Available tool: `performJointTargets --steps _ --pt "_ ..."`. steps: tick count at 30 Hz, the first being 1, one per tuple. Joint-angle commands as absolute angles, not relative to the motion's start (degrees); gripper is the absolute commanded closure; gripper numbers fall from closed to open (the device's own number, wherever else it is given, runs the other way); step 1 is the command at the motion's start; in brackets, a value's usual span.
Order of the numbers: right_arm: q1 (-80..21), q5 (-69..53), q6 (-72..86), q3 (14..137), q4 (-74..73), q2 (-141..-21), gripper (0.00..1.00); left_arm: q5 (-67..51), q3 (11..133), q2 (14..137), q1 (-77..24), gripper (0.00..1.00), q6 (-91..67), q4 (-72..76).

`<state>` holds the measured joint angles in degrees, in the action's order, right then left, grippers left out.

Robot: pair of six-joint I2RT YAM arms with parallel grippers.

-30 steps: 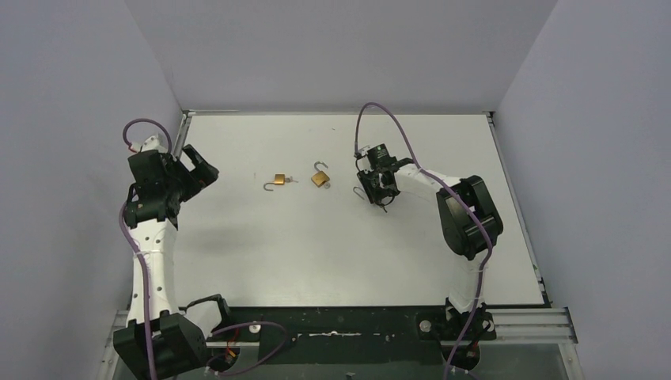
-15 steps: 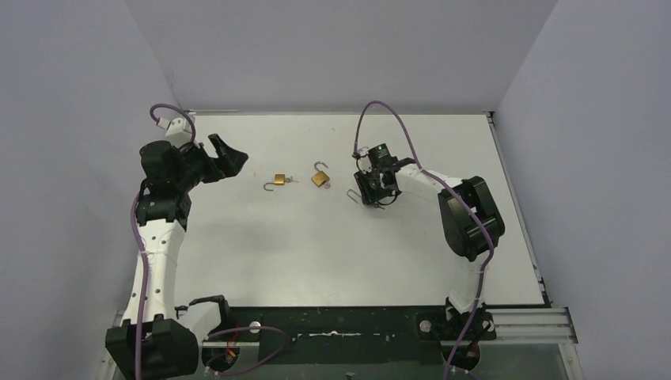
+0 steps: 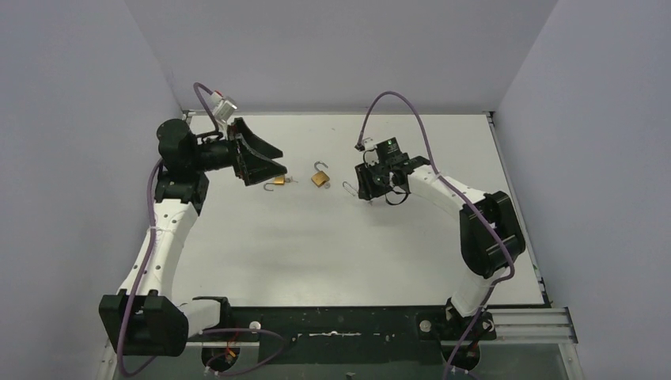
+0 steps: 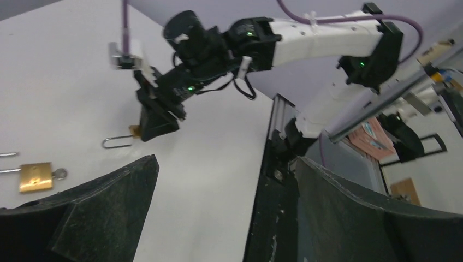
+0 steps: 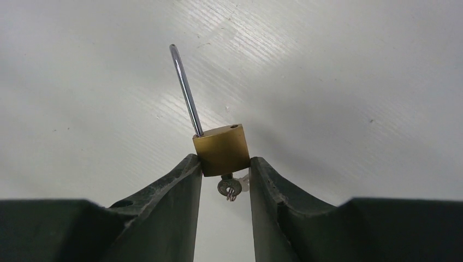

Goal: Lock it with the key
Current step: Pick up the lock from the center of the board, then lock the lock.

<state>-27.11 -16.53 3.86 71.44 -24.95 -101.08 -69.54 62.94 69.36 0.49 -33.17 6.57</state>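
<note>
The padlock's body is already held in my right gripper, so my left gripper will grab the padlock's open shackle (image 4: 112, 142).
A brass padlock (image 5: 221, 150) with its shackle (image 5: 185, 90) swung open is pinched by its body in my right gripper (image 5: 224, 159). A small key (image 5: 228, 188) sticks out of its underside between the fingers. From above, this gripper (image 3: 362, 184) hovers right of centre, and the held lock's shackle (image 3: 346, 187) points left. A second open padlock (image 3: 320, 177) lies just left of it, also in the left wrist view (image 4: 35, 176) with its key (image 4: 59, 174). A third padlock (image 3: 277, 181) lies beside my left gripper (image 3: 273, 162), which is wide open and holds nothing (image 4: 225, 160).
Grey walls enclose the white table (image 3: 332, 253) on three sides. A black rail (image 3: 348, 324) with the arm bases runs along the near edge. A purple cable (image 3: 419, 127) loops above the right arm.
My left arm has swung from the left wall in toward the middle, ending beside the left padlock. The right gripper kept its hold on its padlock and shifted slightly.
</note>
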Motion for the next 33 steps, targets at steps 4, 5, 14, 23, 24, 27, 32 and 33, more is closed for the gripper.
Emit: performJointTargets --steps 4,5,14,23,24,27,32,33 --pt "-27.5 -23.5 6.0 73.1 -26.0 -93.4 1.00 -74.4 66.0 67.5 -3.3 0.03 -28.4 4.6" --pt "-27.6 -25.2 6.1 73.3 -26.4 -92.3 1.00 -71.6 66.3 68.5 -3.9 0.03 -27.8 3.3" --pt "-28.1 -44.4 10.8 73.9 -27.1 -85.3 0.93 -53.1 70.0 70.0 -16.9 0.03 -6.9 -13.5" --pt "-28.6 -53.8 12.8 75.2 -27.0 -84.3 0.91 -54.0 72.7 72.9 -16.9 0.04 -3.9 -15.7" --pt "-28.6 -54.5 12.9 75.4 -27.1 -84.2 0.91 -54.2 73.1 73.2 -17.0 0.04 -3.6 -16.1" --pt "-28.6 -56.1 13.2 76.0 -27.4 -83.8 0.91 -58.0 75.5 75.4 -16.9 0.16 -2.3 -19.9" --pt "-28.6 -57.0 13.0 77.4 -28.7 -83.3 0.91 -65.0 77.6 78.8 -17.0 0.26 -1.6 -23.6" --pt "-28.6 -57.1 12.9 77.5 -28.9 -83.2 0.90 -66.1 77.8 79.3 -17.0 0.29 -1.5 -23.9"
